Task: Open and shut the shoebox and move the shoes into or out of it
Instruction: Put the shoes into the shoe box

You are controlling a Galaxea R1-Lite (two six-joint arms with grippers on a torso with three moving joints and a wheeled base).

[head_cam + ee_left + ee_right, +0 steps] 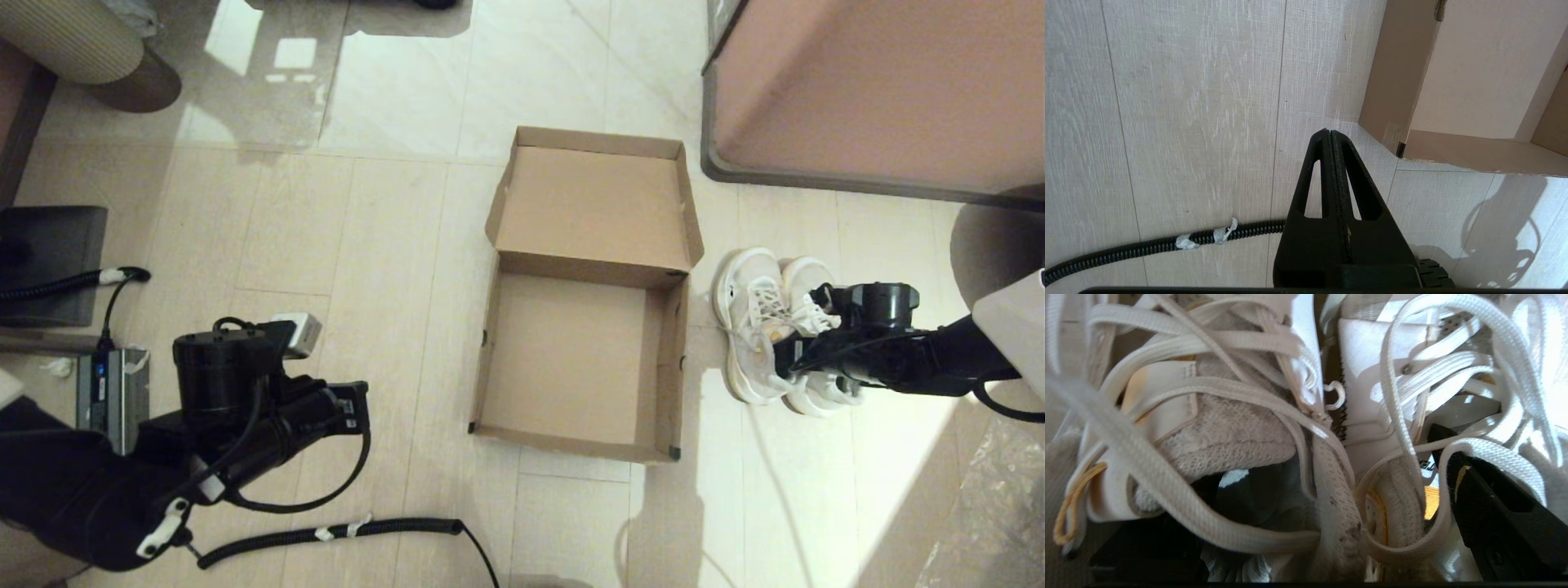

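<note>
My right gripper should close now: its fingers reach down around both white shoes' inner collars. Closing now would hold them.
The brown cardboard shoebox point(671, 367) stands open and empty on the floor, its flap lid point(596, 204) folded back on the far side. The white lace-up shoes point(755, 327) sit side by side on the floor just right of the box. My right gripper point(796, 347) is down on them. In the right wrist view one black finger point(1486, 514) is inside one shoe's opening, the other is dark inside the neighbouring shoe, and both inner collars point(1339, 506) lie between, unpressed. My left gripper point(1329, 134) is shut on nothing, over the floor left of the box's near corner point(1399, 149).
A large pinkish-brown cabinet point(882, 90) with a grey rim stands behind the shoes at the far right. A black corrugated cable point(326, 535) lies on the floor near the left arm. A power unit point(110, 392) and a dark box point(49, 261) sit at the far left.
</note>
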